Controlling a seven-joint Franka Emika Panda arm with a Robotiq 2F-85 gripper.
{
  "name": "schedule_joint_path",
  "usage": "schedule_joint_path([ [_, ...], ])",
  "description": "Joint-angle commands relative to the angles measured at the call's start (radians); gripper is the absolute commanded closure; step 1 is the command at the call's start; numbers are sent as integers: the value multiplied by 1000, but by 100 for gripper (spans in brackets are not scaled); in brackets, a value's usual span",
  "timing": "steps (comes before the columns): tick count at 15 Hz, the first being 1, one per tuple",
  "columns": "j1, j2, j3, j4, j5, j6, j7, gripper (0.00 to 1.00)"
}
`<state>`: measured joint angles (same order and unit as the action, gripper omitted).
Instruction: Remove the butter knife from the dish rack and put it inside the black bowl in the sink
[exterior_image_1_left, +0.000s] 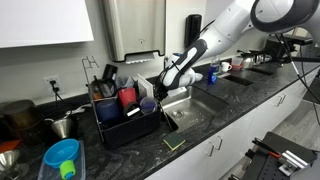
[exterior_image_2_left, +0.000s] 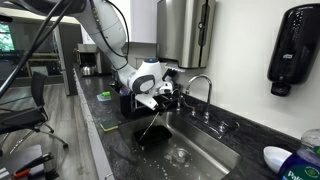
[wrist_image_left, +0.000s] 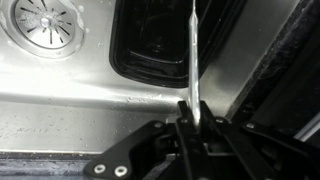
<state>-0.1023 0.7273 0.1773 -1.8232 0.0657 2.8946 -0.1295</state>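
Observation:
The butter knife's blade reaches past the black bowl's rim and the knife would land on the bowl, so it is now time for my gripper to release the knife.
My gripper (wrist_image_left: 192, 118) is shut on the butter knife (wrist_image_left: 193, 50), a thin silver blade that points away from the jaws over the black bowl (wrist_image_left: 150, 50) in the steel sink (wrist_image_left: 70, 90). In both exterior views the gripper (exterior_image_1_left: 170, 86) (exterior_image_2_left: 160, 97) hangs over the sink's end nearest the dish rack (exterior_image_1_left: 125, 118). The knife (exterior_image_2_left: 150, 122) slants down toward the dark bowl (exterior_image_2_left: 152, 138). I cannot tell whether the knife tip touches the bowl.
The sink drain (wrist_image_left: 45, 20) lies beside the bowl. A faucet (exterior_image_2_left: 205, 92) stands behind the sink. The dish rack holds cups and utensils. A green sponge (exterior_image_1_left: 174, 142) lies on the dark counter in front of the sink, and a blue bowl (exterior_image_1_left: 62, 156) stands nearer.

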Motion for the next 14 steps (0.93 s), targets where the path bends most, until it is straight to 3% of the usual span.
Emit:
schedule_joint_path([
  [1, -36, 15, 38, 12, 25, 5, -31, 97],
  [2, -40, 16, 42, 12, 26, 3, -32, 97],
  [3, -44, 17, 45, 14, 27, 1, -33, 84],
  [4, -48, 18, 47, 14, 26, 0, -33, 61],
  [6, -54, 20, 52, 15, 26, -2, -35, 57],
  [14, -60, 20, 57, 21, 23, -8, -40, 3],
])
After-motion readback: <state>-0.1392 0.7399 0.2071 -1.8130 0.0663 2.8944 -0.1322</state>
